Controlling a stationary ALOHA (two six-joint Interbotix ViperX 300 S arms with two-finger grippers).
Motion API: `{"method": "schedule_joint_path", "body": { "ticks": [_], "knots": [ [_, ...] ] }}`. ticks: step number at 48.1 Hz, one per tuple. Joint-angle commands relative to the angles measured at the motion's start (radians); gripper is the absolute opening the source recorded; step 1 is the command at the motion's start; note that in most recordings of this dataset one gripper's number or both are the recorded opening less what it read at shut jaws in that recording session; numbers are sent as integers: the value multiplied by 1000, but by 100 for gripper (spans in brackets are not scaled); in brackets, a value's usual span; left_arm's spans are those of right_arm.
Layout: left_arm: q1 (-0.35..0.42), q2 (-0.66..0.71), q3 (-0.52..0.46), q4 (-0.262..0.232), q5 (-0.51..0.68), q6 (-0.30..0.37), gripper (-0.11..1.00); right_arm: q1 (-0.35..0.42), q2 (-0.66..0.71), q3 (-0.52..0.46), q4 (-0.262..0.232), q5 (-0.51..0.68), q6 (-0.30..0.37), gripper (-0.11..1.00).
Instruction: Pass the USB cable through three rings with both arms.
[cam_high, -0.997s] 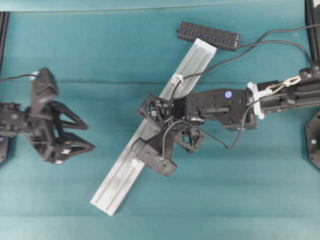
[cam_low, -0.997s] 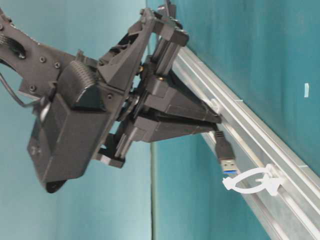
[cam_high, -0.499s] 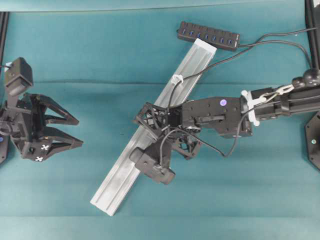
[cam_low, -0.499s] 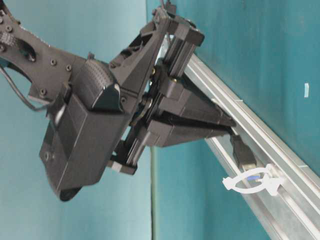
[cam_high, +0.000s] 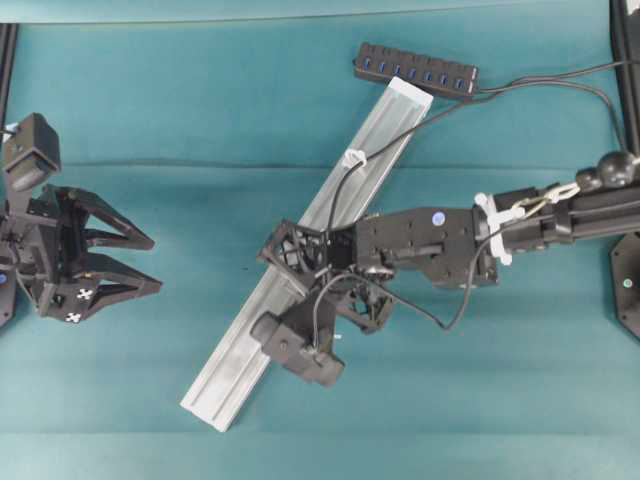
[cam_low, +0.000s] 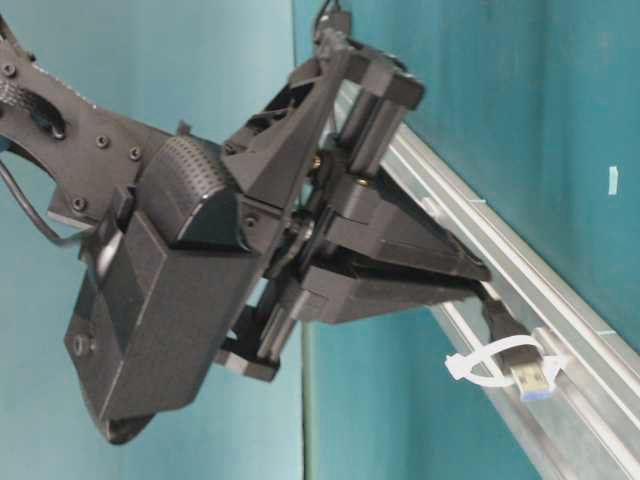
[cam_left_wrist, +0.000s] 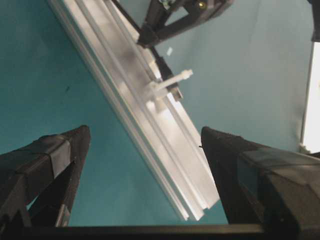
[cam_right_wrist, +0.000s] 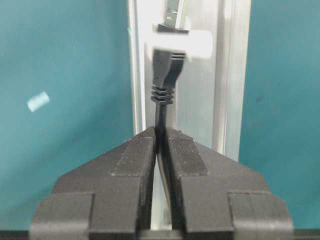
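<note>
I should next pinch the USB cable by its plug (cam_left_wrist: 169, 77) with my left gripper, so that I can pull the cable on through the lower ring (cam_left_wrist: 160, 89).
The silver rail (cam_high: 240, 345) lies diagonally on the teal cloth. From the black hub (cam_high: 417, 70) the USB cable (cam_high: 400, 140) runs through the upper ring (cam_high: 354, 158) and under my right arm (cam_high: 430, 235). My right gripper (cam_low: 480, 280) (cam_right_wrist: 160, 131) is shut on the cable just behind the plug (cam_right_wrist: 167, 70). The plug's silver tip (cam_low: 527, 368) pokes out of a lower ring (cam_low: 480, 368) (cam_right_wrist: 185, 45). Far to the left, my left gripper (cam_high: 154, 265) (cam_left_wrist: 145, 134) stands open and holds nothing, facing the rail end and that ring (cam_left_wrist: 167, 86).
The rail's lower end (cam_high: 205, 410) points to the front left. Black frame posts (cam_high: 625, 40) stand at the table's side edges. The right arm's own wiring loops beside its wrist (cam_high: 455, 300).
My right gripper has slid down the rail with the cable, and the plug has gone from above the lower ring to through it. The left arm drew back left early on, then held still.
</note>
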Motion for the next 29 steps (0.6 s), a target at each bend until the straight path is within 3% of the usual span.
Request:
{"method": "schedule_joint_path", "body": {
  "ticks": [1, 19, 29],
  "knots": [
    [-3, -8, -9, 5, -3, -2, 96, 14, 9, -11, 11, -35, 25, 9],
    [-3, -8, -9, 5, -3, -3, 96, 44, 25, -46, 14, -48, 51, 9],
    [-6, -8, -8, 5, -5, -9, 96, 52, 29, -60, 57, -51, 83, 9]
  ]
}}
